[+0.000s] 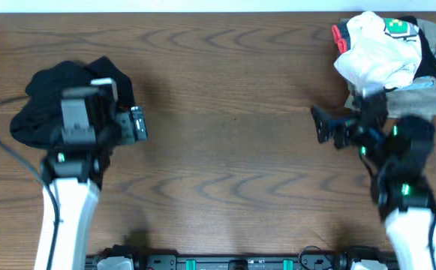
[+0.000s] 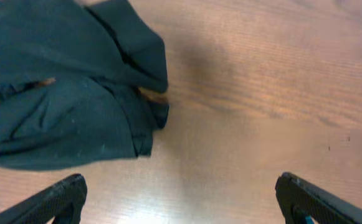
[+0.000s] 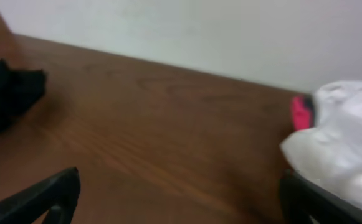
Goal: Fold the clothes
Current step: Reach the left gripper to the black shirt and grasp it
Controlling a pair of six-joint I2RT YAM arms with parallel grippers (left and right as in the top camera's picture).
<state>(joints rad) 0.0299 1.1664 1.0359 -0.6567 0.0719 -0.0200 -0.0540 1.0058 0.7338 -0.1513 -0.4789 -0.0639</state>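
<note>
Next, my left gripper grips the black garment [image 1: 49,94] by its edge [image 1: 127,99], leaving the rest free for my right gripper to spread for folding.
A crumpled black garment [image 1: 49,94] lies at the left of the wooden table; it also shows in the left wrist view [image 2: 62,93] and, far off, in the right wrist view [image 3: 6,93]. My left gripper [image 1: 105,121] hovers over its right edge, open and empty [image 2: 181,199], with bare table between the fingers. A pile of clothes topped by a white garment [image 1: 379,49] sits at the far right corner, also in the right wrist view [image 3: 342,149]. My right gripper [image 1: 320,126] is open and empty [image 3: 181,202], just left of the pile's front.
The pile holds a red piece [image 1: 339,37], grey fabric [image 1: 420,94] and dark fabric. The wooden table [image 1: 225,150] stretches between the two arms. A light wall [image 3: 199,31] stands behind the table's far edge.
</note>
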